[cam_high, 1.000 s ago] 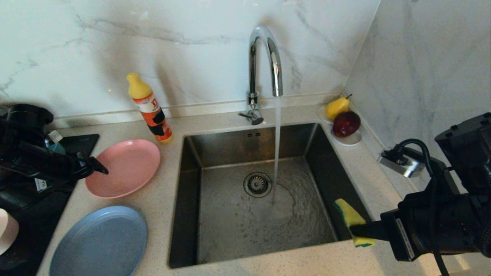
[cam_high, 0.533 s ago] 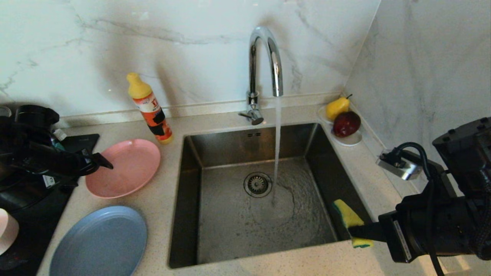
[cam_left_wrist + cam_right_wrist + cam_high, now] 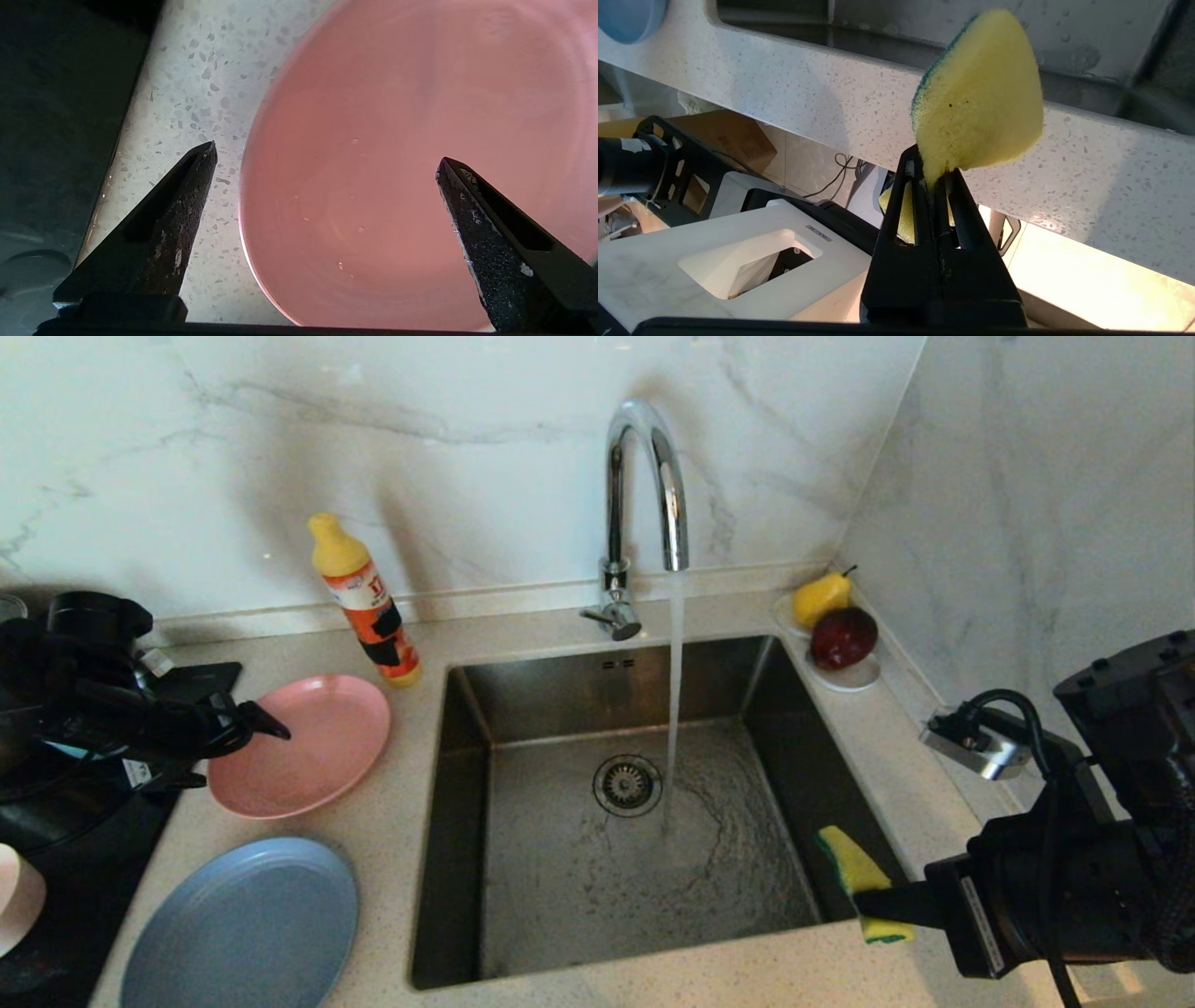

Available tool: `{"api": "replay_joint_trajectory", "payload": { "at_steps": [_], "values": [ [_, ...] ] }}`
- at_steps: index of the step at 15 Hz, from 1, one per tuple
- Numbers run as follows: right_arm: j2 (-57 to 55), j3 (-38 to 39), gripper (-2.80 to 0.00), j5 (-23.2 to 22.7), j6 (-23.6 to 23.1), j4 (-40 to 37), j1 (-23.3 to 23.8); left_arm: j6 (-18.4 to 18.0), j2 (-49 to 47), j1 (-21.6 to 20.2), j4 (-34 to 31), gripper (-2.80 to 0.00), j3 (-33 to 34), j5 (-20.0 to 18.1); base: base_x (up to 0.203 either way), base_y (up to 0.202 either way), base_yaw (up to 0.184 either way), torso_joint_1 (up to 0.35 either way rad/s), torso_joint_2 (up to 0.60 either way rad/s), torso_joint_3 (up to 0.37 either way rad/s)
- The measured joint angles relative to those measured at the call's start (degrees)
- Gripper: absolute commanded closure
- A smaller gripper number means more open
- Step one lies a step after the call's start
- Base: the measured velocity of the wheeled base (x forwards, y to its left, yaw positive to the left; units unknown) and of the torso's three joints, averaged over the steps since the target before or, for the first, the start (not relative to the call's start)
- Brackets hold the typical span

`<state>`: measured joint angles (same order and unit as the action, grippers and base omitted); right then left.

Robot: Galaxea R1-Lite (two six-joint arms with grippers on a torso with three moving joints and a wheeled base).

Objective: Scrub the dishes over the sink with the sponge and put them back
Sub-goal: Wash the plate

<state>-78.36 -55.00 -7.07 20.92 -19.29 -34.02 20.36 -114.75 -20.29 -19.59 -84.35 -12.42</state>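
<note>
I should grab the salmon-pink plate by its rim [image 3: 214, 793] next with my left gripper. The salmon-pink plate's inner side [image 3: 319, 741] then stays free to scrub.
The salmon-pink plate [image 3: 303, 745] lies on the counter left of the sink [image 3: 485, 709]; the grey-blue plate [image 3: 245, 926] lies nearer the front. My left gripper [image 3: 266, 723] hovers open over the pink plate's left rim. In the left wrist view the jaws [image 3: 327, 156] stand wide apart, one fingertip over the counter, the other over the pink plate [image 3: 411, 154]. My right gripper [image 3: 864, 901] is shut on the yellow-and-green sponge [image 3: 854, 873] at the sink's front right corner. The right wrist view shows the sponge [image 3: 978, 93] pinched between the fingers. A pale pink bowl [image 3: 17, 896] shows at the left edge.
Water runs from the chrome tap [image 3: 644, 485] into the basin near the drain [image 3: 626, 785]. A yellow-capped detergent bottle [image 3: 364, 602] stands behind the pink plate. A white saucer with a pear and an apple [image 3: 836, 625] sits at the back right corner. A black hob [image 3: 84, 859] is at left.
My left gripper has moved right, further over the pink plate's rim. The right gripper with the sponge has shifted very slightly.
</note>
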Motion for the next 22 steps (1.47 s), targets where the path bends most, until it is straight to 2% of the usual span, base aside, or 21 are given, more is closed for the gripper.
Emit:
{"api": "replay_joint_trajectory", "payload": {
  "at_steps": [5, 6, 17, 22],
  "values": [
    [0.2, 0.39, 0.0, -0.04, -0.02, 0.07, 0.61, 0.52, -1.0, 0.06, 0.02, -2.8, -0.63, -0.04, 0.0, 0.0, 0.0, 0.0, 0.0, 0.0],
    [0.2, 0.42, 0.0, -0.03, -0.02, 0.0, 0.61, 0.58, -1.04, 0.09, 0.02, 0.0, -0.81, -0.02, 0.0, 0.0, 0.0, 0.0, 0.0, 0.0],
    [0.48, 0.61, 0.0, 0.02, 0.01, 1.18, 0.78, 0.42, -1.51, -0.11, 0.08, 0.0, -1.93, 0.83, 0.0, 0.0, 0.0, 0.0, 0.0, 0.0],
    [0.48, 0.53, 0.0, -0.06, 0.05, 1.21, 0.83, 0.28, -1.2, -1.74, -0.03, 0.0, -2.28, 0.94, 0.0, 0.0, 0.0, 0.0, 0.0, 0.0]
  ]
}}
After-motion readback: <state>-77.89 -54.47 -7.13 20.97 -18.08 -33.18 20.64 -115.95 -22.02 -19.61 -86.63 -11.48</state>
